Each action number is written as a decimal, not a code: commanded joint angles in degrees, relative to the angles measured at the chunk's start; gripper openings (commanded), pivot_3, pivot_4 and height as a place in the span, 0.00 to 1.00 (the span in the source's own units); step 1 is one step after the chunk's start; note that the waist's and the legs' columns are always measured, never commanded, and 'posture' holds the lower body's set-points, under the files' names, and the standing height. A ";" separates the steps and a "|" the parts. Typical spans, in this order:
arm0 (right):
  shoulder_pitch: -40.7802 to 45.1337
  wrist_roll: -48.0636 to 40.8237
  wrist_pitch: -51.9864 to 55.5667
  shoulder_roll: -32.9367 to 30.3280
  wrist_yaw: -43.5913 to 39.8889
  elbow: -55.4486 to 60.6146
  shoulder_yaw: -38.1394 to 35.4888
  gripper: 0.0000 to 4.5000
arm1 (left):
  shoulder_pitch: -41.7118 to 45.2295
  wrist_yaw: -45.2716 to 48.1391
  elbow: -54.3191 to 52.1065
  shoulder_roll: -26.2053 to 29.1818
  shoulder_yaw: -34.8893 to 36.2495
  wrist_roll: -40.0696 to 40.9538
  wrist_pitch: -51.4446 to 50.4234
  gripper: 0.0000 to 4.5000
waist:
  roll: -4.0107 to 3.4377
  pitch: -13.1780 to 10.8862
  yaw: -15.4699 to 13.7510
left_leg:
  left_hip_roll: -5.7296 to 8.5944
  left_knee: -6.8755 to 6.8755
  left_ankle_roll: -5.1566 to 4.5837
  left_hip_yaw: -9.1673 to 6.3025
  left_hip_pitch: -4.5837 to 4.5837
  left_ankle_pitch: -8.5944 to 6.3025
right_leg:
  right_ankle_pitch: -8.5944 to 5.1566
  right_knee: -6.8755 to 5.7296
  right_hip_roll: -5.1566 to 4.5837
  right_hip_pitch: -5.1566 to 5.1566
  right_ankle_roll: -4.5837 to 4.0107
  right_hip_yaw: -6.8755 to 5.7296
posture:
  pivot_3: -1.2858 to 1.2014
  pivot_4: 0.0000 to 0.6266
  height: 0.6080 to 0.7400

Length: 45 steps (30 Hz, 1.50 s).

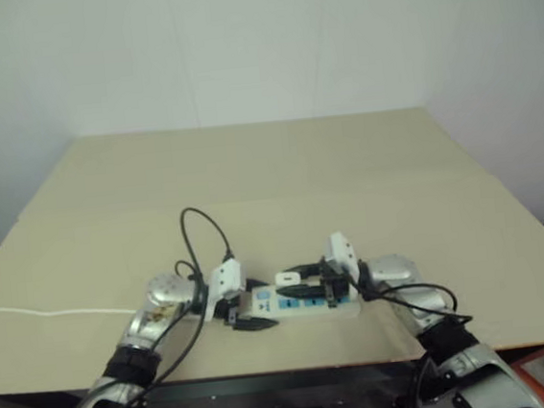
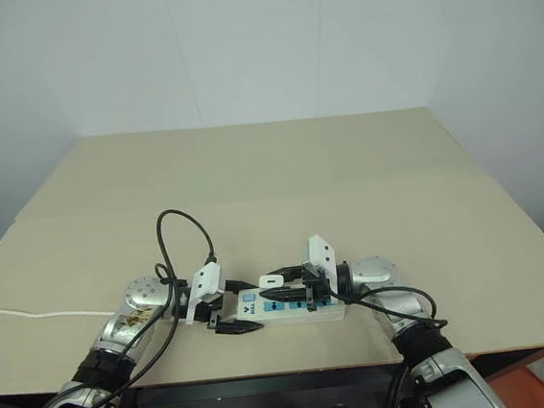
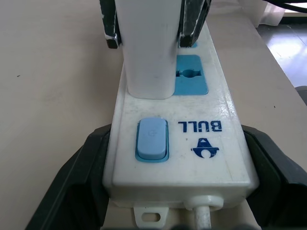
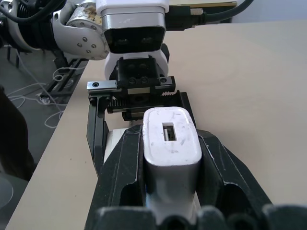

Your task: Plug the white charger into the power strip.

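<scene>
I will release the white charger (image 3: 146, 62) from my right gripper, because the charger's base meets the power strip's socket side and the charger would stand.
The power strip (image 1: 313, 304) lies near the table's front edge, a white bar with blue sockets and a blue switch (image 3: 152, 139). My left gripper (image 3: 177, 163) is shut on the strip's switch end, one black finger (image 3: 76, 177) on each long side. The white charger (image 3: 146, 62) stands upright on the socket nearest the switch, and its base meets the strip's face. My right gripper (image 4: 170, 158) is shut on the charger, its fingers (image 4: 120, 177) clamping both sides. The charger's top (image 4: 169, 132) shows a small port.
A thin white cord (image 1: 51, 312) runs left across the tan table (image 1: 249, 168). Black cables (image 1: 202, 232) loop above my left wrist. The strip lies close to the table's front edge (image 1: 297, 365). A wide stretch of tabletop lies beyond the strip, up to the wall.
</scene>
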State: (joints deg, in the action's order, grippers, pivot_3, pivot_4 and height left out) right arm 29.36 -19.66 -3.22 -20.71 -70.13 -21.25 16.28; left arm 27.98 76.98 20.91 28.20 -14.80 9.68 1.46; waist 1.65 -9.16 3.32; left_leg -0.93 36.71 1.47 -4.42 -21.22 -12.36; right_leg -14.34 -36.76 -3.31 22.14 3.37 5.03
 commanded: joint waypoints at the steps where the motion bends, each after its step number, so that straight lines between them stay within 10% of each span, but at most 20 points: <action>1: -2.17 7.33 3.01 -3.26 -1.33 -9.96 3.19 0.26 | -1.10 1.69 0.11 2.52 0.10 -0.53 -0.15 0.73 | 0.00 0.01 0.04 | 0.00 0.00 0.00 0.00 0.01 0.00 | 0.00 0.00 0.00 0.00 0.00 0.00 | 0.52 0.24 1.00; 19: -3.39 6.89 5.19 -2.43 0.47 -7.45 3.74 0.26 | -1.38 1.89 -0.51 2.88 0.15 -0.33 -0.80 0.73 | 0.07 0.20 0.31 | -0.02 -0.07 0.00 0.00 0.06 0.00 | -0.04 0.00 0.00 -0.02 -0.03 0.01 | 0.52 0.24 1.00; 29: -4.28 5.67 9.29 -3.55 -0.30 -1.96 2.68 0.99 | -0.98 1.63 -0.41 2.37 -0.05 0.02 -0.96 0.73 | 0.32 0.35 0.31 | -0.04 -0.12 0.03 0.00 0.06 -0.02 | -0.10 0.04 0.01 0.00 -0.05 0.00 | 0.52 0.24 1.00; 35: -3.18 5.29 9.50 -4.09 -0.30 -1.43 1.00 1.00 | 0.25 0.68 -1.40 1.08 2.52 3.22 -2.87 0.99 | 0.34 0.33 0.00 | -0.02 -0.13 0.04 0.00 0.04 -0.03 | -0.11 0.05 0.00 0.02 -0.04 0.00 | 0.52 0.24 1.00; 45: -3.27 1.44 12.98 -5.30 -0.33 5.67 -4.15 1.00 | 1.43 4.28 -10.24 3.35 7.85 13.49 -15.03 0.99 | 0.36 0.16 -0.95 | -0.01 -0.13 0.05 0.00 -0.16 -0.02 | -0.11 0.12 -0.03 0.13 0.00 -0.03 | 0.52 0.24 1.00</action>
State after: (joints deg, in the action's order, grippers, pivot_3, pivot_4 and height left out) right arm 27.89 -18.12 6.81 -24.30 -70.75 -14.99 13.21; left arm 28.39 80.08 13.51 30.41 -8.70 20.64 -11.71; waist 2.01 -9.00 2.37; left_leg -0.93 36.58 1.51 -4.42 -21.43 -12.39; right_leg -14.45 -36.63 -3.35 22.32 3.37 4.99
